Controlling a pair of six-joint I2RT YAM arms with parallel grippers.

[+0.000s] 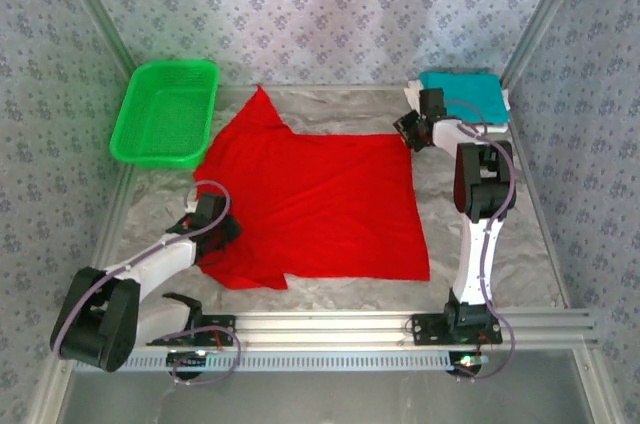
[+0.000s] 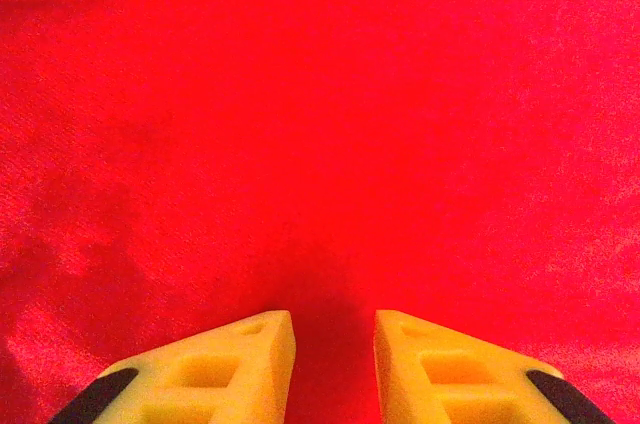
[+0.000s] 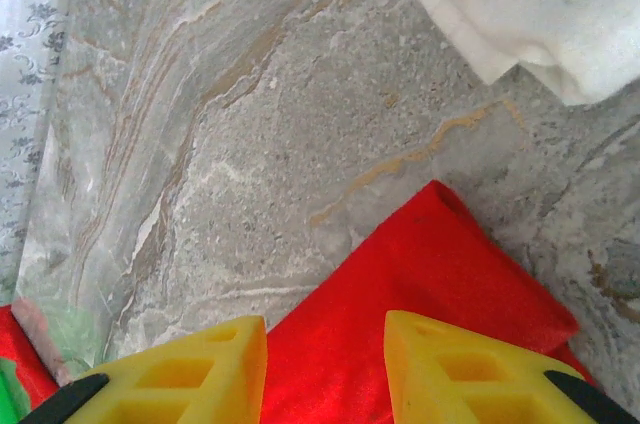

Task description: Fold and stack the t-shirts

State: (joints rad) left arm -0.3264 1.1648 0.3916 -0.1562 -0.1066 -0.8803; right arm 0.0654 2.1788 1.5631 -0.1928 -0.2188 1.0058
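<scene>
The red t-shirt (image 1: 320,204) needs to be pulled straight for folding, so the right gripper will next grab its far corner nearest the teal stack (image 1: 403,142).
A bright red t-shirt (image 1: 320,204) lies spread flat across the middle of the table. My left gripper (image 1: 222,232) is low over its left edge. In the left wrist view its yellow fingers (image 2: 250,364) stand apart above plain red cloth (image 2: 320,124), with nothing pinched between them (image 2: 335,319). My right gripper (image 1: 408,130) hovers at the shirt's far right corner. In the right wrist view that red corner (image 3: 440,264) lies between and below the open jaws (image 3: 325,322). A folded teal t-shirt (image 1: 465,94) rests on a whitish one (image 3: 540,14) at the far right.
A green mesh basket (image 1: 165,114) stands at the far left corner. The marbled grey tabletop (image 3: 250,124) shows beyond the red corner. Patterned walls close in the back and both sides, and an aluminium rail (image 1: 400,322) runs along the near edge.
</scene>
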